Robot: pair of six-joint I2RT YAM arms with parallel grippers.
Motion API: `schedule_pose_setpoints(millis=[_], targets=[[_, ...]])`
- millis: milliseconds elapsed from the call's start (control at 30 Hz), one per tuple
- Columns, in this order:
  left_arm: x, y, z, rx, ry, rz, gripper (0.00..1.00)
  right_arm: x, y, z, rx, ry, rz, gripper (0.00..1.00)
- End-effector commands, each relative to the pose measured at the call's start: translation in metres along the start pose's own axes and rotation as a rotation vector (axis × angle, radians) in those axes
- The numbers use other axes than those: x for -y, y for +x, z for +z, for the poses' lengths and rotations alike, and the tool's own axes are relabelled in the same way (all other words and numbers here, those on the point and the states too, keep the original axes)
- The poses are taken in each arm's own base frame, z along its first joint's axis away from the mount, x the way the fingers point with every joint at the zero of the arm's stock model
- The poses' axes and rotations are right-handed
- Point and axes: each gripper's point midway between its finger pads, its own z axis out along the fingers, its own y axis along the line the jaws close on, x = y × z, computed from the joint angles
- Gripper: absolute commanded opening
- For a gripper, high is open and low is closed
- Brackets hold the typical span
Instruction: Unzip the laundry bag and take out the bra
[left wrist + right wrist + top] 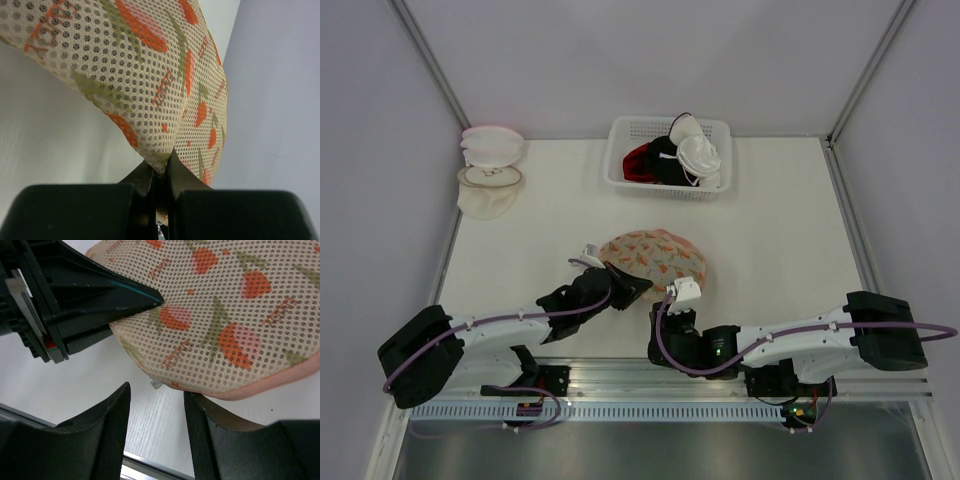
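The zipper tab sits level between my fingertips in the right wrist view, so it is time for my right gripper to close on the tab now.
The laundry bag (655, 260), beige mesh with orange-and-green print and pink trim, lies on the table in front of both arms. My left gripper (630, 287) is shut on the bag's near left edge; in the left wrist view the mesh (150, 75) is pinched between the two fingertips (161, 167). My right gripper (156, 390) is open, just below the bag's near edge (220, 330), with a small whitish zipper tab (156, 385) between the fingers. The right finger touches the pink trim. The left gripper's fingers (100, 295) show in the right wrist view. The bra is hidden.
A white lattice basket (668, 157) with red, black and white garments stands at the back centre. Two domed pouches, one pink (490, 146) and one cream with a dark print (488, 190), lie at the back left. Grey walls surround the table; a metal rail (650, 375) runs along the near edge.
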Motion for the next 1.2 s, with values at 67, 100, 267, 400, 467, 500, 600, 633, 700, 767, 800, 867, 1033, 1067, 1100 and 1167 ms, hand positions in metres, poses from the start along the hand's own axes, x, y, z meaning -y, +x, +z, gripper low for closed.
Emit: schedule_pose_setpoints(millis=[67, 100, 267, 400, 467, 500, 600, 633, 700, 767, 800, 867, 1033, 1067, 1100, 1167], targets=[[0.003, 0.005, 0.001, -0.008, 0.010, -0.088, 0.02, -0.014, -0.023, 0.003, 0.057, -0.036, 0.085, 0.50], [0.002, 0.005, 0.000, -0.008, 0.010, -0.089, 0.02, -0.014, -0.024, 0.003, 0.061, -0.037, 0.092, 0.49], [0.002, 0.007, 0.000, -0.018, 0.021, -0.099, 0.02, -0.001, -0.023, 0.008, 0.065, 0.033, 0.079, 0.39], [0.003, 0.008, 0.000, -0.026, 0.027, -0.097, 0.02, 0.009, -0.019, 0.011, 0.063, 0.079, 0.072, 0.26], [0.002, 0.009, 0.000, -0.030, 0.028, -0.095, 0.02, 0.012, -0.017, 0.011, 0.060, 0.086, 0.073, 0.17], [0.001, 0.009, 0.000, -0.030, 0.025, -0.095, 0.02, 0.013, -0.016, 0.010, 0.058, 0.086, 0.074, 0.14], [-0.002, 0.009, 0.000, -0.030, 0.024, -0.098, 0.02, 0.019, -0.015, 0.009, 0.053, 0.094, 0.075, 0.00], [-0.001, 0.009, 0.000, -0.029, 0.025, -0.098, 0.02, 0.020, -0.014, 0.008, 0.049, 0.092, 0.075, 0.00], [-0.001, 0.009, 0.000, -0.029, 0.027, -0.094, 0.02, 0.025, -0.014, 0.006, 0.047, 0.097, 0.071, 0.01], [-0.001, 0.009, 0.000, -0.030, 0.027, -0.087, 0.02, 0.031, -0.012, 0.004, 0.038, 0.108, 0.058, 0.00], [0.000, 0.009, 0.000, -0.030, 0.029, -0.085, 0.02, 0.033, -0.013, 0.002, 0.036, 0.108, 0.063, 0.01], [0.000, 0.009, -0.001, -0.030, 0.030, -0.070, 0.02, 0.039, -0.012, -0.001, 0.023, 0.123, 0.046, 0.00], [0.007, 0.009, -0.001, -0.040, 0.050, 0.036, 0.02, 0.051, -0.010, -0.008, -0.018, 0.162, 0.019, 0.00], [0.003, 0.009, -0.002, -0.050, 0.030, 0.059, 0.02, 0.056, -0.008, -0.011, -0.040, 0.174, -0.003, 0.01], [0.004, 0.008, -0.002, -0.054, 0.034, 0.106, 0.02, 0.059, -0.007, -0.012, -0.049, 0.182, -0.003, 0.00], [-0.001, 0.003, -0.003, -0.072, 0.029, 0.123, 0.02, 0.065, -0.003, -0.017, -0.078, 0.189, -0.018, 0.00]])
